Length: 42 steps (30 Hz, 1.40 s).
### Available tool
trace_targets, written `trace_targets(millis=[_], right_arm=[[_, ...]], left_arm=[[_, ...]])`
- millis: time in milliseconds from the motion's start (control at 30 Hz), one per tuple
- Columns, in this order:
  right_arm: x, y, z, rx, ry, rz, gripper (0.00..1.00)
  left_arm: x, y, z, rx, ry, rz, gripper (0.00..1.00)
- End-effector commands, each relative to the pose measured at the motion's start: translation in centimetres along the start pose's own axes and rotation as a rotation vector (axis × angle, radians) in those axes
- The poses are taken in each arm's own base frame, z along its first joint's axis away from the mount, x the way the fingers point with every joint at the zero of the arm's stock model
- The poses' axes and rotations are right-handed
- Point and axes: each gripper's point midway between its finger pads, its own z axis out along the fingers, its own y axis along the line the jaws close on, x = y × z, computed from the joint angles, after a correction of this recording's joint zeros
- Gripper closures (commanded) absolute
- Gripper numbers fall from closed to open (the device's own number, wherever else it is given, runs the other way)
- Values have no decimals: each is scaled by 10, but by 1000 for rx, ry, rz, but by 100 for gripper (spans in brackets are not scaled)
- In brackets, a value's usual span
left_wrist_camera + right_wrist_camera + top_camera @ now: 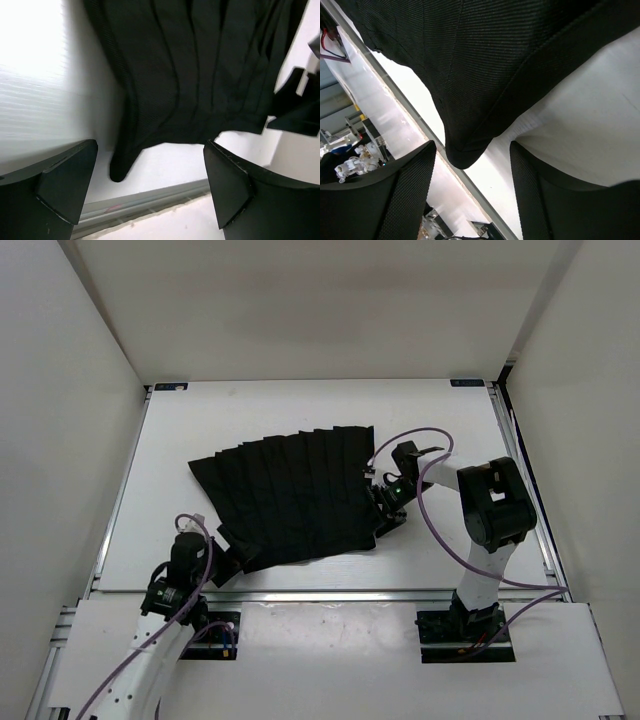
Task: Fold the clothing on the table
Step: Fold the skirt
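Note:
Next, my left gripper takes hold of the clothing's near corner (247,567) (125,162), opposite the right gripper's corner, to fold the clothing's near edge over the rest.
The clothing (290,495), a black pleated fan-shaped garment, lies spread flat on the white table (200,420). My left gripper (232,558) sits low at its near-left corner. In the left wrist view the left gripper (150,180) is open, and the clothing's corner (120,167) hangs just ahead of the gap, touching neither finger. My right gripper (385,510) is at the garment's near-right corner. In the right wrist view the right gripper (472,150) is open, with a rounded corner of the clothing (465,152) between the fingers (405,195), which stand apart from it on both sides.
The table's aluminium front rail (300,592) runs just in front of both garment corners and shows in the left wrist view (150,197). White walls enclose the table on three sides. The right arm's purple cable (410,440) loops above its wrist.

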Motion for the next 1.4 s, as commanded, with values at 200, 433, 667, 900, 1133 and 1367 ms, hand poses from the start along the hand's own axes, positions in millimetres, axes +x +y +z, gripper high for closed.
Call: trace_targets(millis=[200,433,667,900,1133,1367], right_arm=[[1,-8,5,15,1,-43,46],[-4,-5,7,12,23,-85,82],[-7,-8,-1,15,-15,-65,100],[-12,-7,2,12,-15,-69,100],[-21,-7,1,14,-29,-74,100],[-20,0,-18,9,-64,-101,100]], left_arm=[[3,-8,19,35,-11,-25,9],[6,-1,17,37,8,-30,31],[10,-5,5,75,23,-43,56],[10,-14,5,137,38,-19,70],[17,-17,6,121,61,14,100],[13,-37,-11,142,88,29,100]])
